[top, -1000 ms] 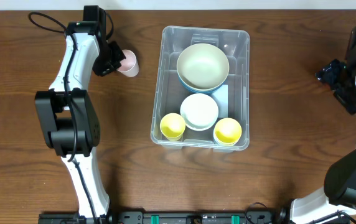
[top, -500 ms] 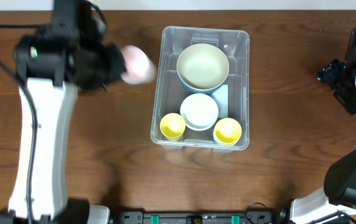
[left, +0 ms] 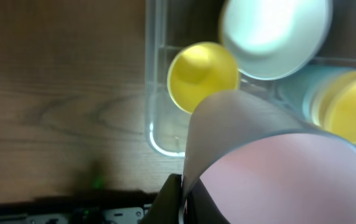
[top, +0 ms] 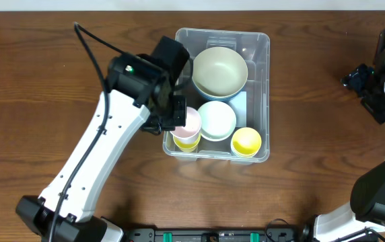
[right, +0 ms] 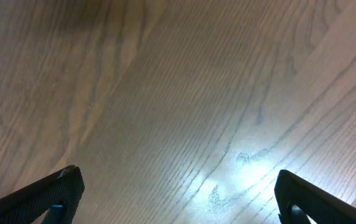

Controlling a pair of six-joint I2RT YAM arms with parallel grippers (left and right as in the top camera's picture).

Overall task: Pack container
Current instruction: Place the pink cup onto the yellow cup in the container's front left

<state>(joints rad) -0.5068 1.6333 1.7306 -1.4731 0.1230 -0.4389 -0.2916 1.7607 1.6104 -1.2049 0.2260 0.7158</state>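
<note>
I need to lower the pink cup into the yellow cup before my left gripper releases it, because the yellow cup's opening [left: 196, 71] shows beside the pink cup's base [left: 226, 101].
The clear plastic container [top: 257, 42] stands at the table's middle. It holds a large cream bowl [top: 219, 70], a white bowl [top: 217, 119] and two yellow cups [top: 246, 142]. My left gripper [top: 172, 119] is shut on a pink cup [top: 188, 124] and holds it over the left yellow cup [left: 201, 73] at the container's front left corner. In the left wrist view the pink cup [left: 277, 174] fills the lower right, with my finger clamped on its rim. My right gripper [right: 178, 193] is open and empty over bare wood at the far right.
The container's left wall [left: 152, 93] is close beside the held cup. The wooden table [top: 58, 134] stretches left of the container. The right arm [top: 374, 87] stays at the table's right edge.
My left arm has swung from the far left of the table to the container, carrying the pink cup over the front left yellow cup. The right arm has not moved.
</note>
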